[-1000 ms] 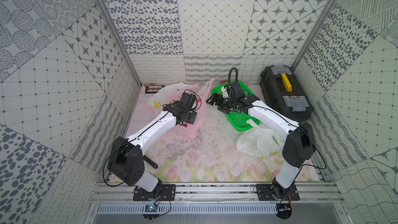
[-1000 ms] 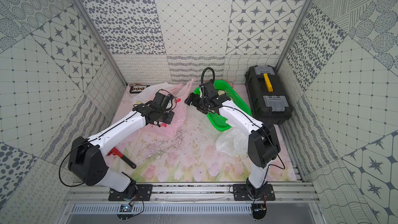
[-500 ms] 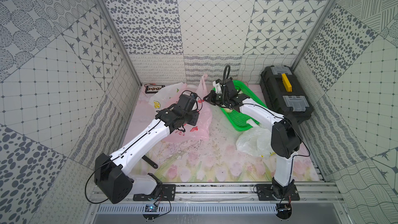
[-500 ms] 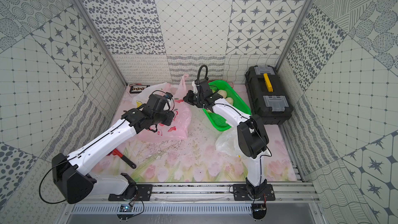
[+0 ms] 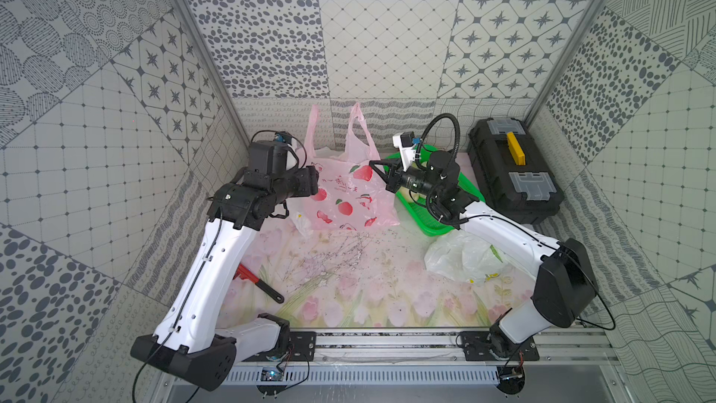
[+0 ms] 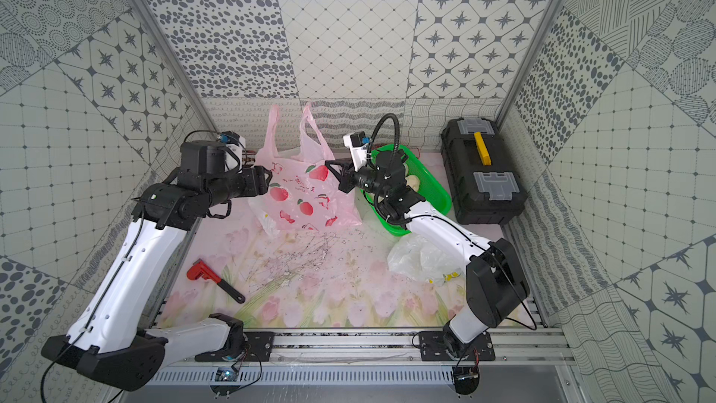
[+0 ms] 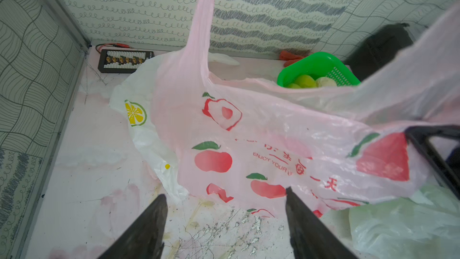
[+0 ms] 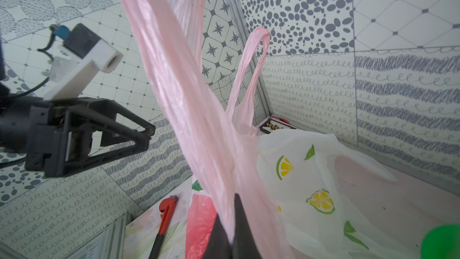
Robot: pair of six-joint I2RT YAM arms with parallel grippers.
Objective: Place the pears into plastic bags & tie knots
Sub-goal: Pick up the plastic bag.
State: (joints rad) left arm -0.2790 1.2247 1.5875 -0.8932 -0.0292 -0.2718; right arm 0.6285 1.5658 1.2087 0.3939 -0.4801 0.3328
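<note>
The pink bag [image 5: 345,197] needs its opening kept open for pears, so my left gripper should next grab the bag's rim below its handle, opposite my right gripper.
A pink red-fruit-print plastic bag [image 5: 345,197] [image 6: 302,197] stands at the back middle, its two handles [image 5: 315,125] up and loose. My right gripper [image 5: 375,165] [image 8: 230,220] is shut on the bag's right rim. My left gripper [image 5: 314,184] [image 7: 224,193] hangs open at the bag's left side, holding nothing. Green and cream pears [image 7: 311,81] [image 6: 413,182] lie in the green basket [image 5: 434,222]. A white lemon-print bag [image 7: 135,113] [image 8: 311,170] lies behind the pink one. Another white bag [image 5: 461,257] lies front right. No knots are in view.
A black toolbox [image 5: 511,172] stands at the back right beside the basket. A red pipe wrench [image 6: 213,279] lies on the floral mat front left. A small abacus-like frame [image 7: 124,59] sits at the back left corner. Patterned walls close in three sides.
The left gripper opened and let go of the pink bag. The right gripper left the basket, shut on the bag's rim and lifted it; the bag now stands upright.
</note>
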